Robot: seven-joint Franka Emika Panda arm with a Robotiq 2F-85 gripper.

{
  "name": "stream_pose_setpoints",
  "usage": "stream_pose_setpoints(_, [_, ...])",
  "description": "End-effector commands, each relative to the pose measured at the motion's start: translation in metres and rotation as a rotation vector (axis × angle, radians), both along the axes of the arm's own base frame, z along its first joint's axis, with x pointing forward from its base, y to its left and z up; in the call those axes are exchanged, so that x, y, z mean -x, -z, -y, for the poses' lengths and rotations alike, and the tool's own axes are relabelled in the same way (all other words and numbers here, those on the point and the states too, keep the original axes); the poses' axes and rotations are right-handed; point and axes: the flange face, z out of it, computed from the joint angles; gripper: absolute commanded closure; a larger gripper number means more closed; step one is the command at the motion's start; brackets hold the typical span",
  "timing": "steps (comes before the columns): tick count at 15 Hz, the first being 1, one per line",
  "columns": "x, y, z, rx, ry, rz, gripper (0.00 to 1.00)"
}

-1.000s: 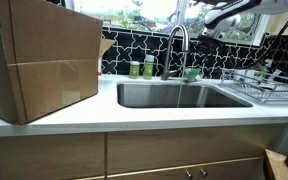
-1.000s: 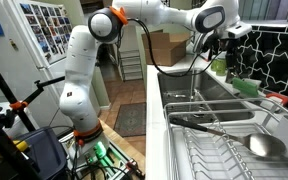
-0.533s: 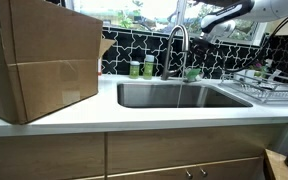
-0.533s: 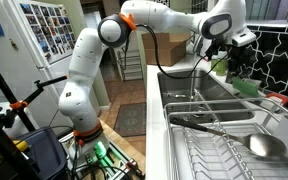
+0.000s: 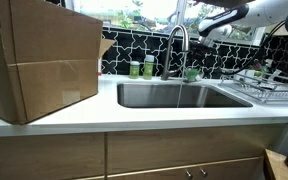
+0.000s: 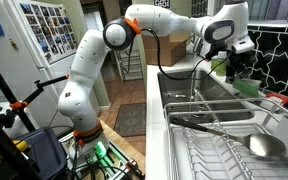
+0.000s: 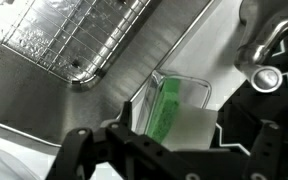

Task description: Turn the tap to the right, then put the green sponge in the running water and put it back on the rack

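I will next grab the green sponge across its thin exposed edge above the clear holder, so its body hangs free for the running water.
The tap (image 5: 177, 48) is a tall steel gooseneck at the back of the sink (image 5: 184, 96). A faint thin stream of running water (image 5: 180, 92) seems to fall from its spout. The green sponge (image 5: 191, 73) lies in a small clear holder right of the tap's base. It also shows in an exterior view (image 6: 246, 87) and in the wrist view (image 7: 167, 108). My gripper (image 5: 206, 31) hangs above the sponge, apart from it, also seen in an exterior view (image 6: 230, 62). In the wrist view the gripper (image 7: 169, 150) is open and empty, with the sponge between its fingers' line of sight.
Two small green-and-white containers (image 5: 141, 68) stand left of the tap. A big cardboard box (image 5: 39, 60) sits on the counter. A dish rack (image 5: 264, 82) with utensils stands beside the sink, also seen in an exterior view (image 6: 224, 140). A wire grid (image 7: 69, 35) lines the sink bottom.
The arm's wrist has shifted a little over the tap area; the gripper stays open above the sponge. The sponge and tap have not moved.
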Motion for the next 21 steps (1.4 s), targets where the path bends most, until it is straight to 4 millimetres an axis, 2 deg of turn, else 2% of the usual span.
stream_pose_setpoints(1, [-0.003, 0.008, 0.006, -0.045, 0.036, -0.015, 0.30])
stream_pose_setpoints(5, [-0.002, 0.012, 0.009, -0.068, 0.055, -0.030, 0.63])
stream_pose_setpoints(10, [0.000, 0.012, 0.012, -0.071, 0.070, -0.035, 0.99])
stream_pose_setpoints(15, [0.005, 0.000, 0.010, -0.060, 0.077, -0.028, 0.99])
stream_pose_setpoints(21, [0.020, -0.054, -0.002, -0.017, 0.068, 0.006, 0.98])
